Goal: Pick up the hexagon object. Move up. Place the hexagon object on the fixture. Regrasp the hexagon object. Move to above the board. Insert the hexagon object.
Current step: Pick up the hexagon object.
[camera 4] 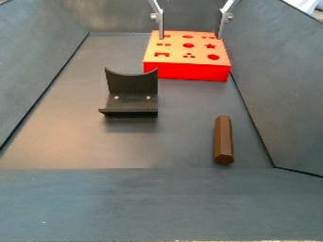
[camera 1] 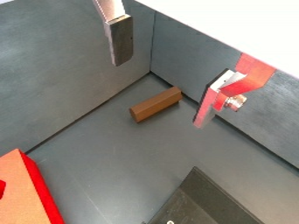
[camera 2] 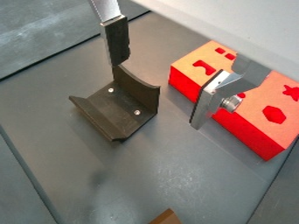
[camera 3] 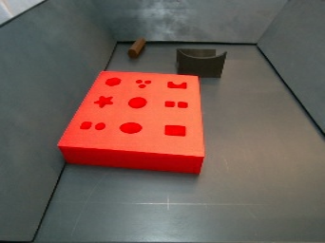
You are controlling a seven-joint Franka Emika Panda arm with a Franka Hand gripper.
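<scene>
I need to carry the hexagon object to the fixture, so I should next grab the object with my gripper by one end (camera 1: 173, 95).
The hexagon object (camera 1: 155, 105) is a small brown peg lying flat on the grey floor close to a wall; it also shows in both side views (camera 3: 137, 45) (camera 4: 222, 139). The fixture (camera 2: 117, 109) (camera 4: 128, 95) (camera 3: 200, 60) stands apart from it, notch upward and empty. The red board (camera 3: 133, 109) (camera 4: 187, 52) (camera 2: 251, 101) lies flat with its shaped cutouts up. My gripper (camera 1: 159, 94) (camera 2: 156, 94) (camera 4: 191, 21) hangs high above the floor, open, with nothing between its fingers (camera 1: 121, 39). It touches none of these things.
Grey walls (camera 4: 57, 71) enclose the floor on all sides, and the peg lies close along one of them (camera 4: 259, 104). A corner of the board (camera 1: 30, 188) shows in a wrist view.
</scene>
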